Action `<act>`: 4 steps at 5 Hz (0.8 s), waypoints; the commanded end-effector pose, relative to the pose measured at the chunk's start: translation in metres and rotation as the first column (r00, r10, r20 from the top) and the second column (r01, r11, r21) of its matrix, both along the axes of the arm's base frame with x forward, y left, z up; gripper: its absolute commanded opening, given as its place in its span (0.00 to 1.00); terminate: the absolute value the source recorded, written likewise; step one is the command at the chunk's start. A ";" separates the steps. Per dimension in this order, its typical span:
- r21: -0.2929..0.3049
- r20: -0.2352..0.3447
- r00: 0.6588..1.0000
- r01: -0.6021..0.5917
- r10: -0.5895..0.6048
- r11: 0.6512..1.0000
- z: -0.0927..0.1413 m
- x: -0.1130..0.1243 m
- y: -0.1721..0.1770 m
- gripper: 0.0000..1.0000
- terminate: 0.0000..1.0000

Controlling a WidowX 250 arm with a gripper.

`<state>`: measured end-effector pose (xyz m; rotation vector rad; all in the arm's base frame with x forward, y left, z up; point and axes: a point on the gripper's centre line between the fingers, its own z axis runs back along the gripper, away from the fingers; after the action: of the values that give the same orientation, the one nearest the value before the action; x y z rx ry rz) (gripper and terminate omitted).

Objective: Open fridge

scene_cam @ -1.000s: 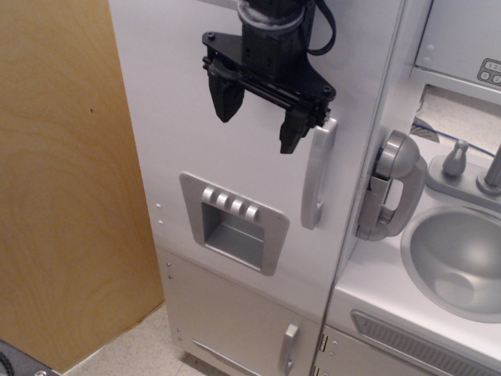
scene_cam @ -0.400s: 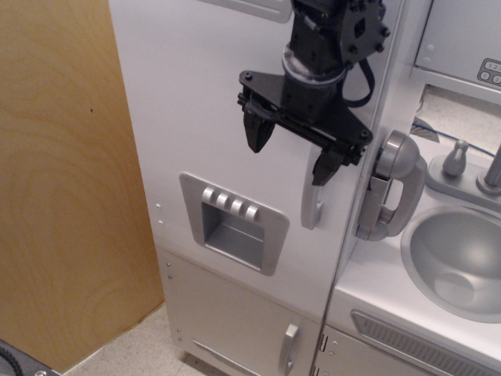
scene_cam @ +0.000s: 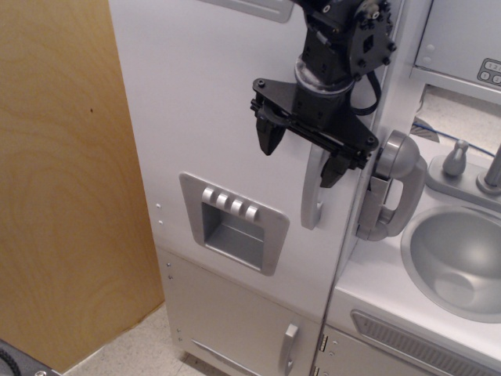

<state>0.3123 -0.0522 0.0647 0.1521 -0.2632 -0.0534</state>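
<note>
The fridge door (scene_cam: 211, 110) needs to swing open, so next my gripper should take hold of the silver handle by its upper part (scene_cam: 315, 163).
The fridge (scene_cam: 203, 102) is a tall white toy-kitchen cabinet with its large door closed. The door has a silver four-button dispenser recess (scene_cam: 233, 222) and a curved silver vertical handle (scene_cam: 313, 200) near its right edge. My black gripper (scene_cam: 301, 153) is open and hangs in front of the upper part of the handle. One finger (scene_cam: 270, 135) is left of the handle and the other finger (scene_cam: 335, 168) is on its right side. The top of the handle is hidden behind the gripper. I cannot tell if a finger touches it.
A grey phone-like handset (scene_cam: 391, 188) hangs just right of the gripper. A smaller low white door with a short silver handle (scene_cam: 289, 348) is below. A silver sink (scene_cam: 458, 258) with a faucet (scene_cam: 493, 168) is at the right. A wooden panel (scene_cam: 63, 180) stands at the left.
My gripper has moved right and down, from the upper middle of the door to the handle's upper part. It has stayed open. The door has not moved.
</note>
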 end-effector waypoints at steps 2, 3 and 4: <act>-0.077 0.055 0.996 0.072 -0.068 0.994 0.015 -0.001 -0.001 0.00 0.00; -0.070 0.076 0.992 0.102 -0.097 0.992 0.015 -0.013 0.000 0.00 0.00; -0.069 0.054 0.989 0.138 -0.135 0.988 0.017 -0.029 0.004 0.00 0.00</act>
<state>0.2728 -0.0487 0.0637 0.0676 -0.2480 -0.1777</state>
